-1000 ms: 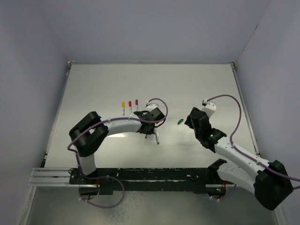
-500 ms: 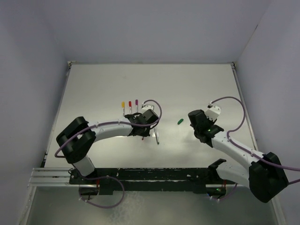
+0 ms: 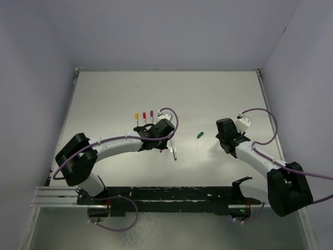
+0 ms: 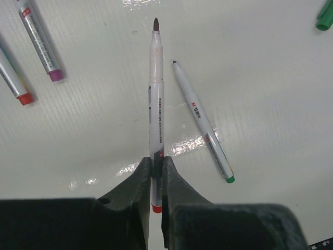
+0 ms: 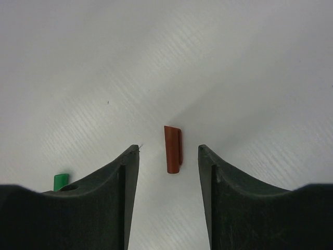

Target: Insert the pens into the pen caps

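My right gripper grabs across the brown cap's (image 5: 173,149) long sides next. That leaves the cap's open end free for inserting the pen.
My left gripper (image 4: 155,161) is shut on the rear end of an uncapped white pen with a red end (image 4: 156,94), its dark tip pointing away. A second uncapped pen with a green end (image 4: 200,117) lies on the table just right of it. My right gripper (image 5: 168,148) is open, low over the table, with a brown cap (image 5: 173,149) lying between its fingers and touching neither. A green cap (image 5: 61,182) lies to its left and also shows between the arms in the top view (image 3: 200,135). In the top view the brown cap is hidden under the right gripper (image 3: 225,136).
Three capped pens, yellow (image 3: 137,117), red (image 3: 144,116) and purple (image 3: 151,114), lie side by side just beyond the left gripper (image 3: 160,136). The purple one (image 4: 39,39) and the red one (image 4: 13,78) show in the left wrist view. Table walls stand far off.
My right gripper has shifted right and turned, and now sits over the brown cap. My left arm's elbow has swung left and down, while its gripper stays by the pens.
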You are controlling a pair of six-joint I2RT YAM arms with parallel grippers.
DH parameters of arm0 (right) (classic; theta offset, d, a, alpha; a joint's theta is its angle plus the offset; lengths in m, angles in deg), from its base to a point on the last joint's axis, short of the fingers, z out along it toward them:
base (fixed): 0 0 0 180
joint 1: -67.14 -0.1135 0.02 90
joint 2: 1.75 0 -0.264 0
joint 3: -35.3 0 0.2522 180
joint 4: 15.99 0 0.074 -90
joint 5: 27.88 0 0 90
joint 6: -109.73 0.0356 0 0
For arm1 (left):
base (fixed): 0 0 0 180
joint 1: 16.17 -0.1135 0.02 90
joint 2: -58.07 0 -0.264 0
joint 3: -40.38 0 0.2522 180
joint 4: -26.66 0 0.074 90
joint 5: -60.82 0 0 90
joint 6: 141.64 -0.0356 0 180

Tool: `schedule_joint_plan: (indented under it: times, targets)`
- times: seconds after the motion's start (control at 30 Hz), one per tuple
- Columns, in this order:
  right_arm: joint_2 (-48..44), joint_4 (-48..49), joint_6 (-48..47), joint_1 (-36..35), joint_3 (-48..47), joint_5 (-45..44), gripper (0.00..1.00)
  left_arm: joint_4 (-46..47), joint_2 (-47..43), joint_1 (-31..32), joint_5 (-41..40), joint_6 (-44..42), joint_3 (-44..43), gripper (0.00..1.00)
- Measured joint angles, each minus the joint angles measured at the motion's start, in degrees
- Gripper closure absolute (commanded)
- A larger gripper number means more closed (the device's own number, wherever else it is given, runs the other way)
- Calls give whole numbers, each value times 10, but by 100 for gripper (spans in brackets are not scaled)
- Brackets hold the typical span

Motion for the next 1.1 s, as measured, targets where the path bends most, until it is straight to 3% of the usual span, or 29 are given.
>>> schedule_joint_plan:
  times: [0.4,0.77,1.1]
  targets:
    - [83,30,-5,12,0,48,52,1,0,0,7,-7,0,100]
    - [98,56,-4,21,-3,49,57,1,0,0,7,-12,0,100]
    - [100,49,-5,23,-5,51,77,-2,-6,0,2,-12,0,100]
